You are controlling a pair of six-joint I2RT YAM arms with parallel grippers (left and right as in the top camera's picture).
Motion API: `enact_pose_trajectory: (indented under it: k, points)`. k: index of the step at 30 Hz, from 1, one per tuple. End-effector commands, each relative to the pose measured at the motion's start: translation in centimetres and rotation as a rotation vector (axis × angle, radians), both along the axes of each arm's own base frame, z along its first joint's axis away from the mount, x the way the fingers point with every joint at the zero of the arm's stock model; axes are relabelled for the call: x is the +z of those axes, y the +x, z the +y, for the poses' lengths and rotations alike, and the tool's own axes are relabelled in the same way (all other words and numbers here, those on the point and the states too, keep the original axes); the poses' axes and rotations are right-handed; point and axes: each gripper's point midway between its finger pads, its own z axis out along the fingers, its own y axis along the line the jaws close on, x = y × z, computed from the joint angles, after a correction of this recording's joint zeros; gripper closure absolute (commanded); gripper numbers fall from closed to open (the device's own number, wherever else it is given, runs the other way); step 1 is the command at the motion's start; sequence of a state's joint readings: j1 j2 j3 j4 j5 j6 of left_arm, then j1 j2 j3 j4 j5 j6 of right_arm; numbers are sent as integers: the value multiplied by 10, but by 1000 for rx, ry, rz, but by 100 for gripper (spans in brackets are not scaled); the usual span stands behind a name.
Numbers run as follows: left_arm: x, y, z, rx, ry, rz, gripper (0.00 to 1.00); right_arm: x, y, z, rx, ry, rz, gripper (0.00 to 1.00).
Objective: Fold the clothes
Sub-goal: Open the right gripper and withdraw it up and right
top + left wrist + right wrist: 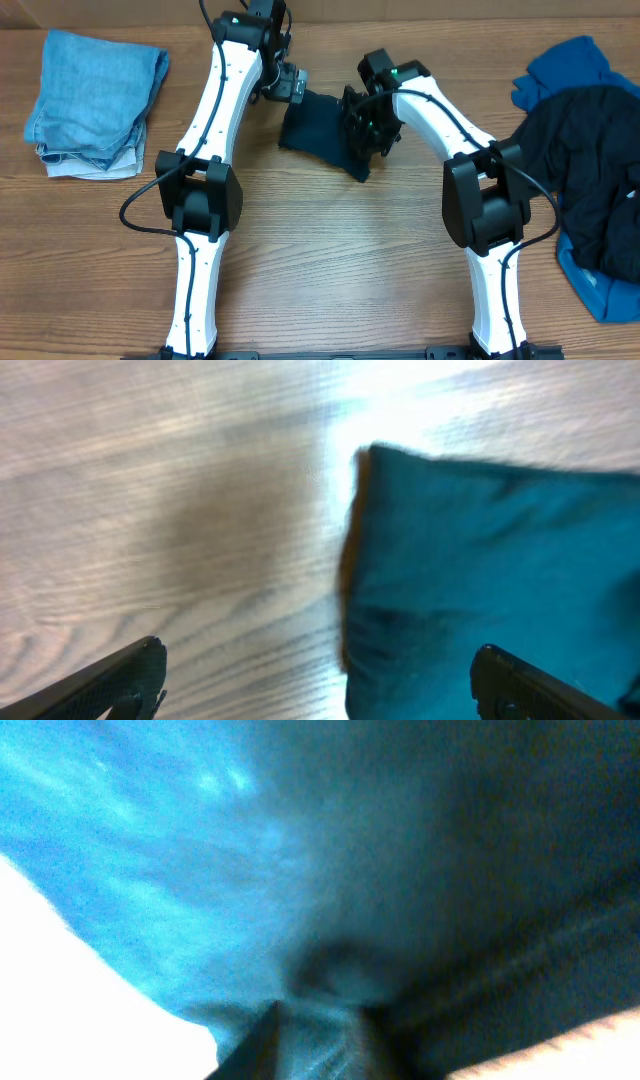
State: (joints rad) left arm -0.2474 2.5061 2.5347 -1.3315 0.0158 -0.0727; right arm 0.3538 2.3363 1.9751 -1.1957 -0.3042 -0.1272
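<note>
My left gripper grabs the folded navy shirt by its edge facing the folded stack (292,117) (355,598) next, to lay it on top.
A dark navy shirt (318,128) lies folded into a small bundle on the table's far middle. My left gripper (291,86) hovers at its upper left corner. In the left wrist view this gripper (320,678) stands wide open, with the shirt's edge (480,560) lying between the fingers, untouched by them. My right gripper (368,125) sits on the bundle's right side. Its wrist view is filled with blurred shirt cloth (300,870), and a fold bunches at one finger (258,1048). Its jaws stand slightly open.
A heap of clothes lies at the right edge, a dark shirt (585,170) on a bright blue one (565,70). A folded stack of pale denim-like garments (95,100) sits at the far left. Bare wooden tabletop (330,260) stretches in front between the arms.
</note>
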Motion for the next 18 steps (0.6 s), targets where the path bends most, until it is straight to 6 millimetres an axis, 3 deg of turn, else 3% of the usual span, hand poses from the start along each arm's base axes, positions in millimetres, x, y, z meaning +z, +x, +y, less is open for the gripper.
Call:
enact_pose_trajectory:
  k: [1, 3, 5, 8, 13, 15, 18]
  points:
    - [19, 5, -5, -1, -24, -47, 0, 51, 35, 6, -8, 38, -140, 37]
    - [19, 5, -5, -1, -24, -48, 0, 78, 48, 6, -20, 58, -194, 0]
    - [20, 6, -5, -1, -26, -52, 0, 109, 57, 3, -32, 75, -249, 0]
    - [22, 13, -7, -1, -34, -81, 0, 127, 66, -18, -70, 33, -289, 0]
    - [21, 9, -6, -1, -30, -64, 0, 119, 80, -108, -426, -87, -210, 0]
    - [19, 3, -19, -24, -102, -32, 0, 118, 83, -156, -521, -102, -188, 0]
    - [10, -7, -37, -72, -172, 20, 0, 117, 81, -198, -601, -116, -163, 0]
